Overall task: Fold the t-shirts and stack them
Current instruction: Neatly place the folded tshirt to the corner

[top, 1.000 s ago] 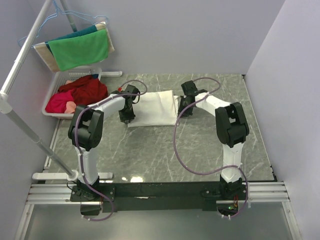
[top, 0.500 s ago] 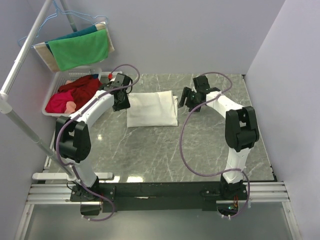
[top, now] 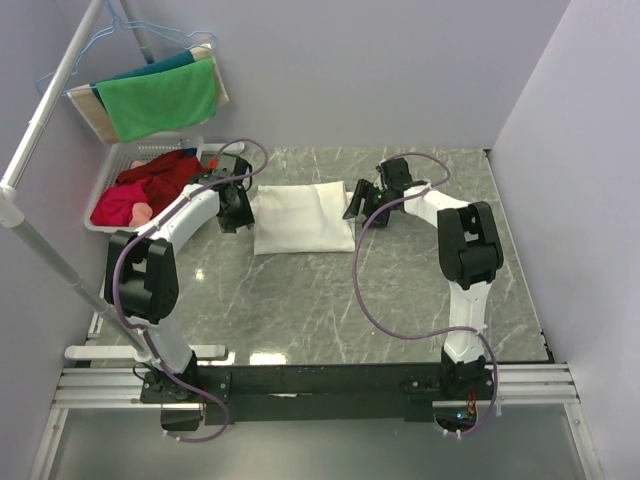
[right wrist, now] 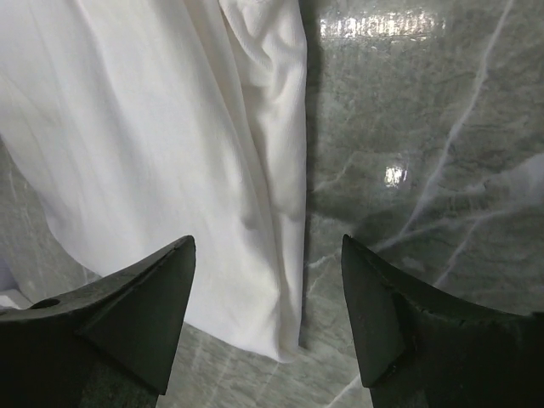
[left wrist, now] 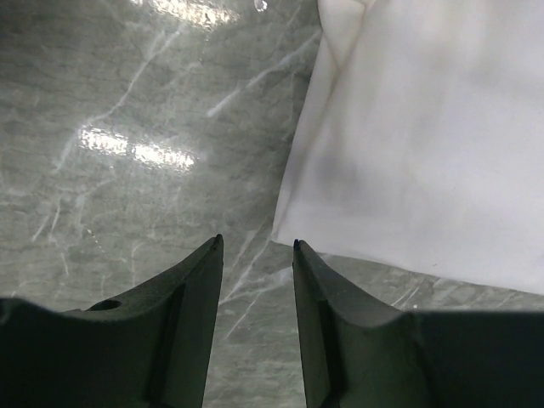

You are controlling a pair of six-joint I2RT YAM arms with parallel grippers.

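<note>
My right gripper will next grab the t-shirt's folded side edge, layers together, to drag the t-shirt flat and keep it folded for stacking.
One folded t-shirt lies flat as a plain white rectangle on the grey marble table; no print shows. My left gripper hovers just off its left edge. In the left wrist view the gripper is open and holds nothing, with the t-shirt corner just past the right fingertip. My right gripper is at the shirt's right edge. In the right wrist view that gripper stands wide open above the t-shirt, straddling its folded side edge without gripping it.
A white basket holding red clothes stands at the table's back left. A green cloth hangs on a metal rack along the left side. Walls close the back and the right.
Both grippers have opened and let go of the shirt. The left one moved left off its edge. The right one drew away to the right, then came back to the right edge.
</note>
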